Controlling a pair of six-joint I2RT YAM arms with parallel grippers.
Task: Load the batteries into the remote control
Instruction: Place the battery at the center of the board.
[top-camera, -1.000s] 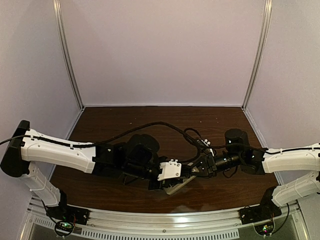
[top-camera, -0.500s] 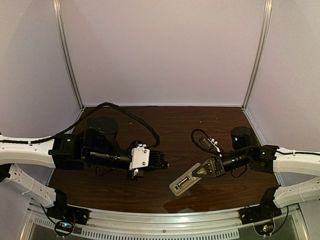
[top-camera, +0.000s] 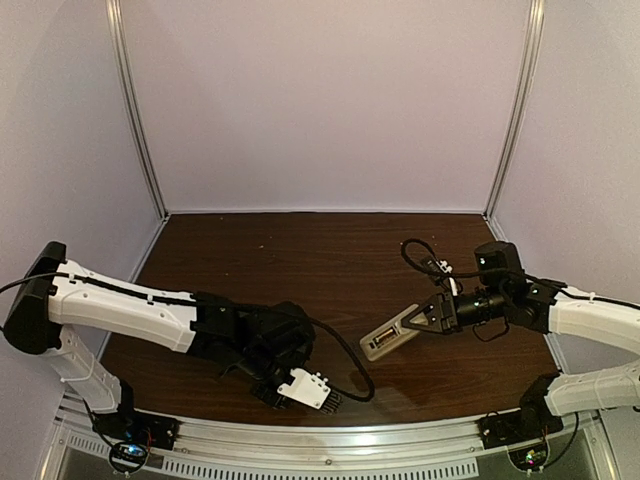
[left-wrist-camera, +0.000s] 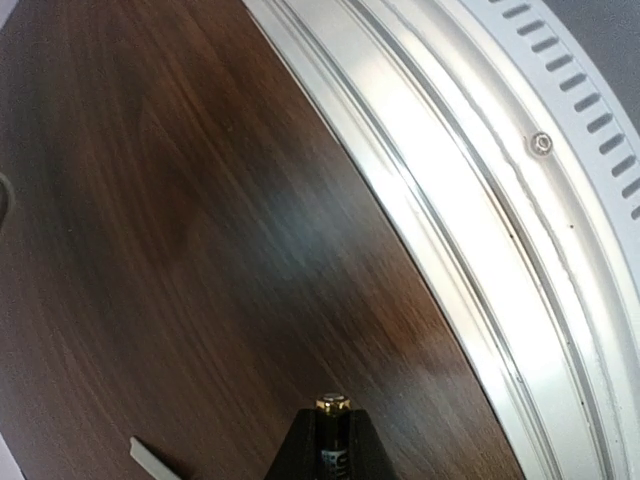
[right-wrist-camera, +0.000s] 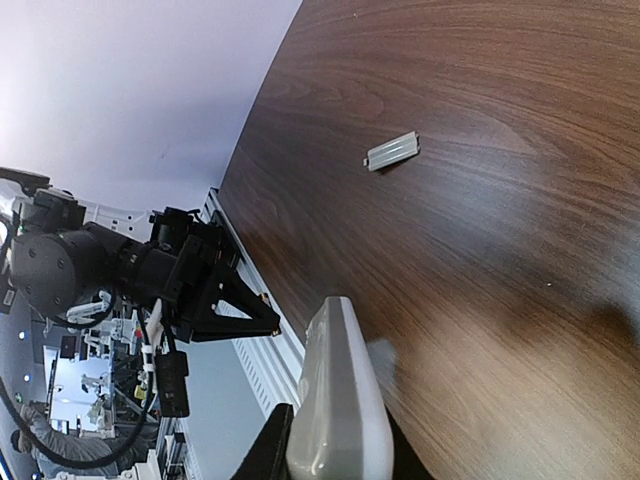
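Observation:
The battery is above the table, close to the metal bar, and it would drop short if I opened now. My left gripper should lower it about 6 cm and move it about 5 cm outward first, then let go of it on the table.
My left gripper (left-wrist-camera: 333, 418) is shut on a slim battery (left-wrist-camera: 333, 405), whose gold tip pokes out between the black fingers. In the top view this gripper (top-camera: 330, 400) hangs low over the table's near edge, left of centre. My right gripper (top-camera: 418, 322) is shut on one end of the white remote control (top-camera: 388, 342), which is held tilted above the table right of centre, its far end towards the left arm. From the right wrist, the remote control (right-wrist-camera: 340, 380) shows edge-on between the jaws, with the left gripper (right-wrist-camera: 272, 325) beyond it. The two grippers are well apart.
A small pale flat strip (right-wrist-camera: 392, 150) lies on the dark wooden table (top-camera: 330, 260); its corner (left-wrist-camera: 150, 458) shows in the left wrist view. A metal rail (left-wrist-camera: 480, 250) runs along the near edge, close to my left gripper. Pale walls enclose the table.
The grippers were together at the centre a second ago. My left arm has pulled away and swung down to the near edge; my right gripper has carried the remote control to the right.

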